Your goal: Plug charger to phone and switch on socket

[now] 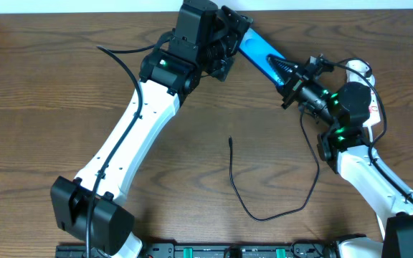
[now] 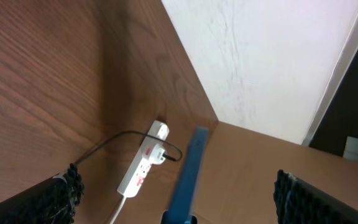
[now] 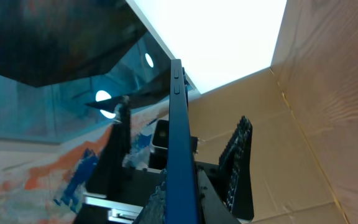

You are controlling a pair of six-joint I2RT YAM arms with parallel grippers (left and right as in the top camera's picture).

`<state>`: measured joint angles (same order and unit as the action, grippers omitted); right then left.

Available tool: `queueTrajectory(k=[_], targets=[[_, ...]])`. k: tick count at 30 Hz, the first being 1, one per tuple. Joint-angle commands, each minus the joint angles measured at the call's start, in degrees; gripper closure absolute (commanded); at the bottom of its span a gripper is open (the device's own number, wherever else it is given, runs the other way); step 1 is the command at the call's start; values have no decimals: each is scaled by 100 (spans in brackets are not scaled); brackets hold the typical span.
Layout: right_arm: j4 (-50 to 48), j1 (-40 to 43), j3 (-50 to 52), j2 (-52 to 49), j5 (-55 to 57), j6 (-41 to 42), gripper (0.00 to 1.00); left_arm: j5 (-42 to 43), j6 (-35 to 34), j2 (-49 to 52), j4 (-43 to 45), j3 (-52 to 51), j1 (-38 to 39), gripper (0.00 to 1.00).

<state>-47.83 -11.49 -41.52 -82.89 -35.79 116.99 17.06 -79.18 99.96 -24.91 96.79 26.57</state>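
Observation:
My left gripper should hold the phone (image 1: 258, 50) by the end opposite my right gripper, so the phone's other end stays free for plugging in the charger.
The phone (image 1: 258, 50) shows its bright blue screen and is held off the table at the back. My right gripper (image 1: 285, 73) is shut on its lower right end. In the right wrist view the phone (image 3: 179, 124) is edge-on between the fingers (image 3: 199, 171). My left gripper (image 1: 224, 44) is open around its upper left end. In the left wrist view the phone (image 2: 188, 168) runs between the wide-apart fingers (image 2: 179, 200). The charger (image 1: 264, 217) lies loose on the table, its plug tip (image 1: 230, 140) free. The white socket (image 2: 143, 168) lies beyond the phone, and overhead it (image 1: 358, 69) is partly hidden by the right arm.
A wooden table (image 1: 49, 93) with a pale wall along the back edge (image 2: 260, 62). The left arm (image 1: 131, 136) crosses the table diagonally. The right arm (image 1: 364, 172) comes up from the front right corner. A thin black cable runs into the socket.

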Motion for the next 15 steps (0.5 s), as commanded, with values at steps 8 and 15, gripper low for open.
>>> queueTrajectory(k=[8,15], targets=[[-387,-175,-74,48,81,57,99,39,138,-74,39,94,39,1],[-407,-175,-74,50,98,57,99,37,138,-74,46,94,39,14]])
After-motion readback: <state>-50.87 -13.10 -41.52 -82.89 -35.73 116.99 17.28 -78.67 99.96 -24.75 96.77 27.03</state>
